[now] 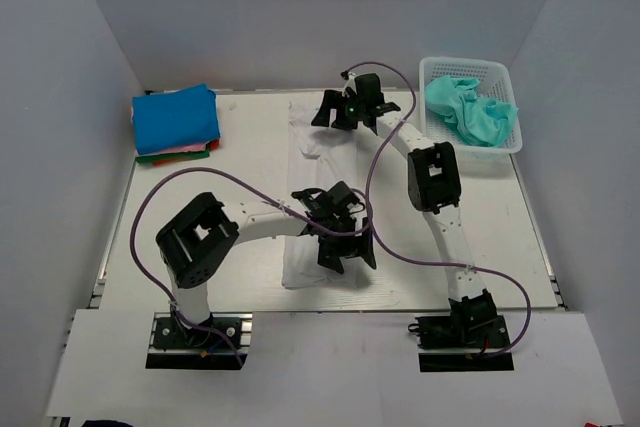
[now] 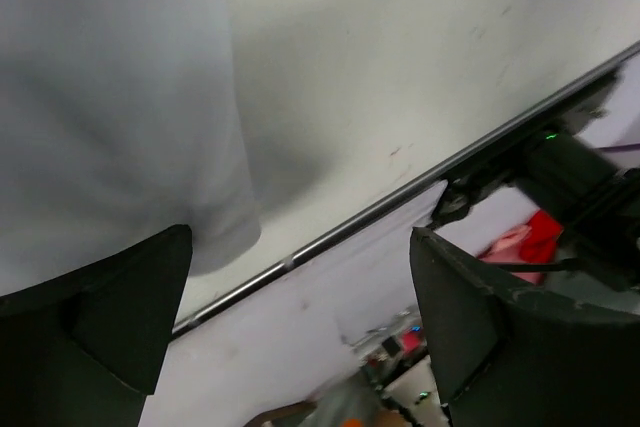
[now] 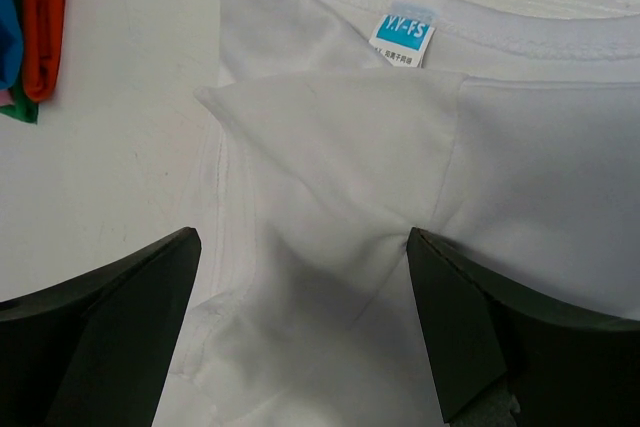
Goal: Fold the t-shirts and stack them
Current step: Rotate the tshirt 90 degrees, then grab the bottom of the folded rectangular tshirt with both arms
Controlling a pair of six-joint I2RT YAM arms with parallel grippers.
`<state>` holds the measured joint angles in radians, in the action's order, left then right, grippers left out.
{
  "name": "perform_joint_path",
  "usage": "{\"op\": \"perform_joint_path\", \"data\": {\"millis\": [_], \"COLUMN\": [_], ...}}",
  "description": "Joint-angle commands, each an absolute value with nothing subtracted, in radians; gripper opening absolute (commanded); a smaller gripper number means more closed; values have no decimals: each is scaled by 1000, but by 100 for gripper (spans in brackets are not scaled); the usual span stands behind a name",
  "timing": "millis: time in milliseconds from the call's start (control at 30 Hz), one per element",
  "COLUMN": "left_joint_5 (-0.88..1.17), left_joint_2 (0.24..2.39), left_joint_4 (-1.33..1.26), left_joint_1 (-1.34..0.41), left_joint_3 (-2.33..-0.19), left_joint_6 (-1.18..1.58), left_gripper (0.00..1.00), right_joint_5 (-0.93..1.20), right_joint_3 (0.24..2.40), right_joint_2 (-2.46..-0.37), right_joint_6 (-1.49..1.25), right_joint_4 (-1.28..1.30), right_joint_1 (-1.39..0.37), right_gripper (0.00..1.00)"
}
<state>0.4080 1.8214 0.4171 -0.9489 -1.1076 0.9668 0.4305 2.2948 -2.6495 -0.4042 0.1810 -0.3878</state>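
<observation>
The left gripper will next pick up the white t-shirt [image 1: 322,162] by a corner of its near hem, to fold the hem end toward the collar.
A white t-shirt [image 1: 322,162] lies spread lengthwise in the middle of the table, collar toward the back. My right gripper [image 1: 345,113] is open over its collar end. In the right wrist view its jaws [image 3: 302,237] straddle a folded-over sleeve flap, the right fingertip [image 3: 425,257] touching puckered cloth; a blue neck label [image 3: 402,35] shows. My left gripper [image 1: 346,250] is open and empty over the shirt's near hem. In the left wrist view [image 2: 300,237] the white cloth [image 2: 110,97] lies upper left. Folded shirts are stacked [image 1: 175,117] back left, bright blue on top.
A white lattice basket [image 1: 470,64] at the back right holds a crumpled teal shirt [image 1: 470,113]. Pink, green and red edges [image 1: 180,153] show under the blue shirt; red shows in the right wrist view [image 3: 45,17]. The table's near metal edge [image 2: 400,197] runs close to the left gripper.
</observation>
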Motion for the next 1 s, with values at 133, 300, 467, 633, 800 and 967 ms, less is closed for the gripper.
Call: {"op": "perform_joint_path", "data": {"millis": [133, 300, 467, 633, 800, 967], "left_joint_5": [201, 10, -161, -106, -45, 52], "left_joint_2": [1618, 1335, 1239, 1238, 1198, 1250], "left_joint_4": [788, 873, 1085, 1062, 976, 847], "left_joint_1": [-973, -942, -907, -810, -753, -744], "left_joint_3": [-1278, -1121, -1077, -954, -816, -756], "left_joint_6": [772, 899, 1017, 1028, 957, 888], "left_gripper": [100, 100, 100, 100, 100, 100], "right_joint_5": [365, 280, 10, 9, 139, 209], "right_joint_3": [2252, 2194, 1797, 1309, 1008, 855], "right_joint_2": [-2427, -2249, -1962, -1563, -1326, -1232], "right_joint_6": [-268, -264, -298, -308, -333, -418], "right_joint_4": [333, 406, 422, 399, 515, 572], "right_joint_1": [-373, -373, -397, -462, -584, -721], "right_gripper": [90, 90, 90, 90, 90, 90]}}
